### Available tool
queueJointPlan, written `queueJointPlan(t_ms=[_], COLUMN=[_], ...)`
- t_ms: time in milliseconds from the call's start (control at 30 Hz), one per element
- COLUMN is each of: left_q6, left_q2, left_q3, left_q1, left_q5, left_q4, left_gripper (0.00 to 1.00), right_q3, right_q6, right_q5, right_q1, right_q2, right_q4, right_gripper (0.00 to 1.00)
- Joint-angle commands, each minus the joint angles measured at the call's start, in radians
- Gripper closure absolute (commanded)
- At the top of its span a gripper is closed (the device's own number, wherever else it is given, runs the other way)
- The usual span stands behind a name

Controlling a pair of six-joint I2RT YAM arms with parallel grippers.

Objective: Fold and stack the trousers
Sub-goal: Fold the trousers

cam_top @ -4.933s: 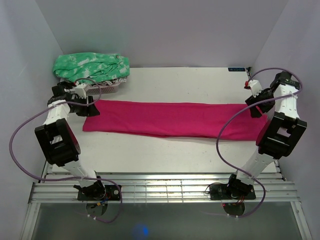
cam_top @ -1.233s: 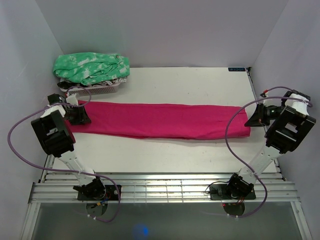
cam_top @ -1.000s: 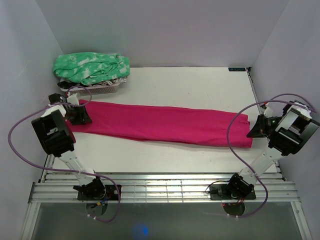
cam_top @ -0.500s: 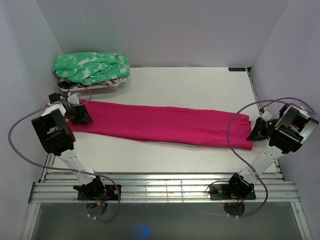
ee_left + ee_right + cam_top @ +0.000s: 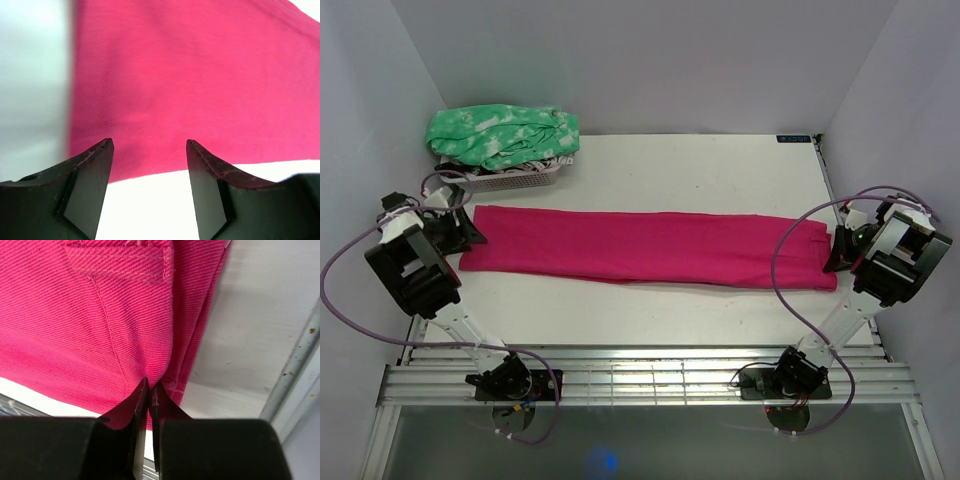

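Note:
The left gripper should next grab the leg ends of the magenta trousers, opposite the held waist. The left gripper should then fold them over toward the waist.
The magenta trousers (image 5: 640,245) lie flat in one long strip across the white table (image 5: 700,170), leg ends at the left, waist at the right. My left gripper (image 5: 463,228) sits just off the left end. In the left wrist view it (image 5: 148,145) is open, with bare table between its fingers (image 5: 95,170) and the fabric (image 5: 200,75) just beyond the tips. My right gripper (image 5: 837,255) is at the right end. The right wrist view shows it (image 5: 151,382) shut on the trousers' edge (image 5: 75,315), below a pocket seam.
A green-and-white mottled garment (image 5: 505,135) is piled on a white basket (image 5: 525,180) at the back left corner. Enclosure walls stand close on the left, back and right. A metal rail (image 5: 295,375) runs along the table's right edge, and slatted rails (image 5: 640,375) along the front.
My left gripper has drawn back to the left, off the trousers' left end. The right gripper, still shut, has pulled the right end a little rightward, straightening the strip.

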Motion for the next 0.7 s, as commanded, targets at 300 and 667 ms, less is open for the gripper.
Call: queueJointPlan(t_ms=[300,667], left_q6=[0.108,0.079], left_q2=[0.074,0.224], left_q3=[0.145,0.134], left_q1=[0.066,-0.002], left_q5=[0.063,-0.042], left_q4=[-0.067,0.028], left_gripper=[0.29,0.28], right_q3=[0.089,0.074], right_q6=[-0.060,-0.063], right_q5=[0.227,0.253], right_q1=[0.027,0.067], right_q2=[0.015,0.003], right_q4=[0.195,0.197], right_gripper=[0.92,0.92])
